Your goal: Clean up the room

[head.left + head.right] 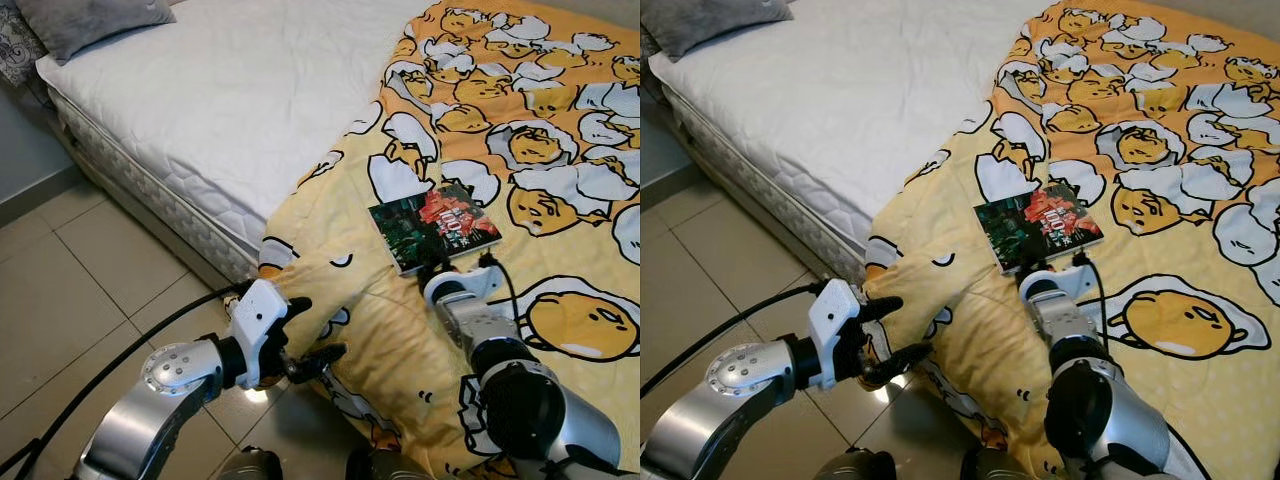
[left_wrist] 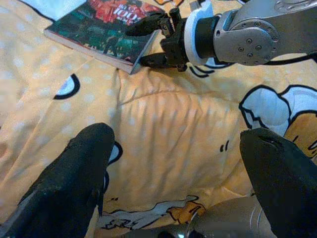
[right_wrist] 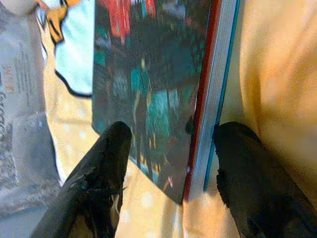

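The book's cover is wider than the right gripper's fingers can spread, so the right gripper needs to grip the book next by its thin page edge near the book's corner [image 1: 425, 267].
A book [image 1: 435, 225] with a dark green and red cover lies flat on the yellow egg-print blanket [image 1: 560, 110] near the bed's edge. My right gripper [image 1: 432, 262] is open at the book's near edge. In the right wrist view one finger [image 3: 106, 168] is over the cover and the other [image 3: 247, 173] is beside the page edge, with the book's corner [image 3: 190, 163] between them. My left gripper [image 1: 322, 327] is open, low beside the blanket's hanging fold, holding nothing. In the left wrist view its fingers [image 2: 74, 173] frame the draped blanket [image 2: 168, 129].
The bare white mattress [image 1: 230, 100] stretches to the left of the blanket, with a grey pillow [image 1: 90, 20] at its far corner. Beige tiled floor [image 1: 70, 290] runs beside the bed. A black cable [image 1: 100, 370] trails from my left arm.
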Available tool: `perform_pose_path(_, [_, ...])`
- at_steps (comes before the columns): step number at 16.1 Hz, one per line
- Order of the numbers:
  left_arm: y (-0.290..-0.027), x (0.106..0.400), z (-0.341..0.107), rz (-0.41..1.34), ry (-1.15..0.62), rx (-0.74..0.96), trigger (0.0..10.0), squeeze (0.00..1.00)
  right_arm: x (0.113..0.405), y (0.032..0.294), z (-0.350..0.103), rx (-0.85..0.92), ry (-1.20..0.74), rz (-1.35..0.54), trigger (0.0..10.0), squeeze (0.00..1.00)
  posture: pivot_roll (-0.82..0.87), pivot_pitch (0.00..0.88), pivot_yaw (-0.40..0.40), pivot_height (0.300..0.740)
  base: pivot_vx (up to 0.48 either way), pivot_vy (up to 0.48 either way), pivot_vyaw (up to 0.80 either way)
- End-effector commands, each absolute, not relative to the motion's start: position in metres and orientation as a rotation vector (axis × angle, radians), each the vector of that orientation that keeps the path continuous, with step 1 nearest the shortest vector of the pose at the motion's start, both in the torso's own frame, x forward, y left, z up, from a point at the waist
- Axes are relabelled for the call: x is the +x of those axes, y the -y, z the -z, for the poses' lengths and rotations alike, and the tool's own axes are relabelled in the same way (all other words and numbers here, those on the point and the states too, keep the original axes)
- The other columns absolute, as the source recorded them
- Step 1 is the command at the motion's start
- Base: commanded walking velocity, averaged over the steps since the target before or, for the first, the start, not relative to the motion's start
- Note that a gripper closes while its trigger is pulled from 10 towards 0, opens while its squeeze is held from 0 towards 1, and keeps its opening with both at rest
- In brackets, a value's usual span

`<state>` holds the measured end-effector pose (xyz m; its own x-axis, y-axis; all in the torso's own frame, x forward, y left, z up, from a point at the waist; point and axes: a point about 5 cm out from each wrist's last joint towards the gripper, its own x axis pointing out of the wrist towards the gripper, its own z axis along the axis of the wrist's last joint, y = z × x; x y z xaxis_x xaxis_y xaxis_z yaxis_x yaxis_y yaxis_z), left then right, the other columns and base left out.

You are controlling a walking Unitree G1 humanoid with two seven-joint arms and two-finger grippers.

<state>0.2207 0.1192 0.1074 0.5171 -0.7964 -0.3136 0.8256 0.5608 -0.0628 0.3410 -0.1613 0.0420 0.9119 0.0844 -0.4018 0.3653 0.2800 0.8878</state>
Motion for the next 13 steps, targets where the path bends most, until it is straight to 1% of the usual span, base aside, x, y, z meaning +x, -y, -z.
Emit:
perform_pose_path(1, [-0.120, 0.217, -0.108, 0.984, -0.337, 0.103, 10.0, 0.00, 0.338, 0.157, -0.036, 1.257, -0.449, 0.203, 10.0, 0.00, -0.01, 0.152, 0.010, 0.740, 0.000, 0.000, 0.00])
perform_pose_path(2, [-0.120, 0.214, -0.107, 0.988, -0.342, 0.102, 10.0, 0.00, 0.336, 0.156, -0.034, 1.261, -0.451, 0.213, 10.0, 1.00, 0.01, 0.166, 0.015, 0.740, 0.000, 0.000, 0.00])
perform_pose_path(5, [-0.122, 0.210, -0.108, 0.991, -0.352, 0.102, 10.0, 0.00, 0.339, 0.157, -0.038, 1.322, -0.391, 0.208, 10.0, 1.00, 0.02, 0.181, 0.020, 0.740, 0.000, 0.000, 0.00])
perform_pose_path(8, [-0.123, 0.206, -0.109, 0.993, -0.363, 0.103, 10.0, 0.00, 0.343, 0.159, -0.043, 1.334, -0.357, 0.227, 10.0, 1.00, 0.03, 0.193, 0.025, 0.740, 0.000, 0.000, 0.00])
perform_pose_path(9, [-0.124, 0.205, -0.109, 0.992, -0.365, 0.103, 10.0, 0.00, 0.345, 0.160, -0.047, 1.342, -0.339, 0.230, 10.0, 0.82, 0.03, 0.193, 0.027, 0.740, 0.000, 0.000, 0.00])
perform_pose_path(10, [-0.125, 0.205, -0.109, 0.992, -0.367, 0.103, 10.0, 0.00, 0.348, 0.159, -0.050, 1.351, -0.319, 0.224, 10.0, 0.00, 0.04, 0.194, 0.028, 0.740, 0.000, 0.000, 0.00])
perform_pose_path(13, [-0.125, 0.205, -0.110, 0.990, -0.370, 0.104, 10.0, 0.00, 0.356, 0.161, -0.064, 1.402, -0.231, 0.196, 10.0, 0.00, 0.04, 0.188, 0.027, 0.740, 0.000, 0.000, 0.00])
